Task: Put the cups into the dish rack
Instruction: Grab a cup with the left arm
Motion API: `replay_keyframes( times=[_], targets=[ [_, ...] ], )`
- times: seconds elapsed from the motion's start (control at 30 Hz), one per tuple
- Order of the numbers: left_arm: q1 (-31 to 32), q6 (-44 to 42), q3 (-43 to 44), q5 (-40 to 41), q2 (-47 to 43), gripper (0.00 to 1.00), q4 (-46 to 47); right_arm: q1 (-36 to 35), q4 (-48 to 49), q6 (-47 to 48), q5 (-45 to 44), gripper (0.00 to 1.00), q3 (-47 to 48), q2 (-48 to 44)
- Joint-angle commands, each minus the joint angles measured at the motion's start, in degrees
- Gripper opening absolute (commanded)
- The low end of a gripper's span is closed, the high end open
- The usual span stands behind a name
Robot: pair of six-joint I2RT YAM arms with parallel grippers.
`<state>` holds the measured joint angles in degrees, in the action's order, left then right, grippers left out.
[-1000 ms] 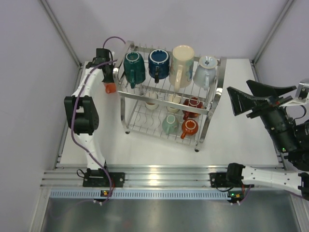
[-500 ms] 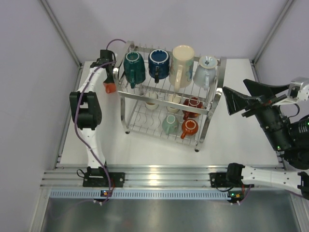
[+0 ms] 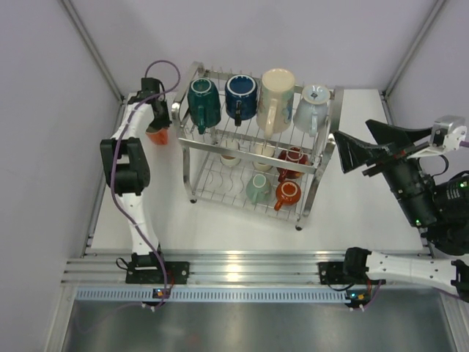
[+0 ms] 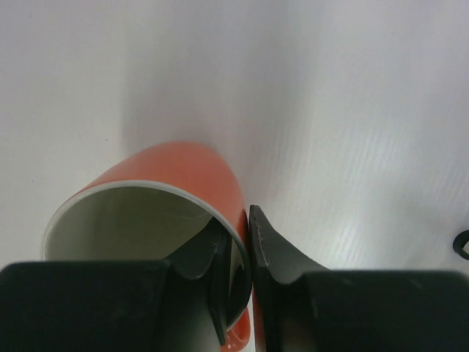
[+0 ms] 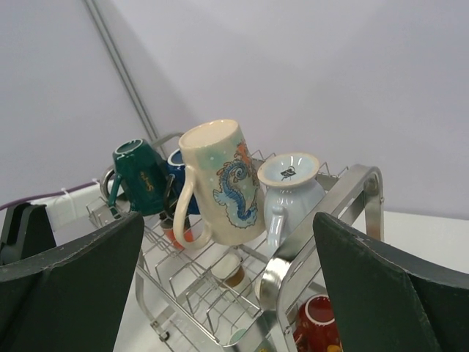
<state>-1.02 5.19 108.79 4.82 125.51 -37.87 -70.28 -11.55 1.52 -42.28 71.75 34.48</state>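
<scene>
The left gripper is pinching the orange cup's rim, so the cup would come up with it if the robot lifted the left gripper now.
An orange cup (image 3: 157,136) with a pale inside (image 4: 183,165) is at the table's far left, just left of the dish rack (image 3: 327,157). My left gripper (image 3: 156,122) is shut on its rim, one finger inside and one outside the wall (image 4: 238,227). The rack's top tier holds teal (image 3: 203,103), navy (image 3: 240,95), cream printed (image 3: 275,99) and pale blue (image 3: 311,106) cups. Several smaller cups sit on the lower tier, among them mint (image 3: 256,189) and red (image 3: 295,160). My right gripper (image 3: 366,144) hangs open and empty, right of the rack (image 5: 359,198).
The side wall and a corner post (image 3: 95,51) stand close behind the left arm. A purple cable (image 3: 163,70) loops above the left wrist. In the right wrist view the printed mug (image 5: 223,176) and pale blue cup (image 5: 293,191) lie straight ahead.
My left gripper has closed on the orange cup's rim and shifted a little left, away from the rack. The right arm has edged slightly towards the rack, still open.
</scene>
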Motion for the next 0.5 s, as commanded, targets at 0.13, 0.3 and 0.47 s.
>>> replay_keyframes(
  times=[0.13,0.3,0.47],
  targets=[
    [-7.5,11.7,-2.7,-3.9,-10.8,0.0,0.4,-0.6,-2.1,-1.2,1.1,0.99,4.2,4.9],
    [-9.0,14.1,-6.5,-2.3,-19.2,0.0,0.6,-0.6,-6.1,-6.0,4.3,0.99,7.1,8.2],
    [-10.1,19.1,-8.9,-4.4,-30.6,0.0,2.1,-0.6,-9.6,-10.4,9.6,0.99,10.3,11.3]
  ],
)
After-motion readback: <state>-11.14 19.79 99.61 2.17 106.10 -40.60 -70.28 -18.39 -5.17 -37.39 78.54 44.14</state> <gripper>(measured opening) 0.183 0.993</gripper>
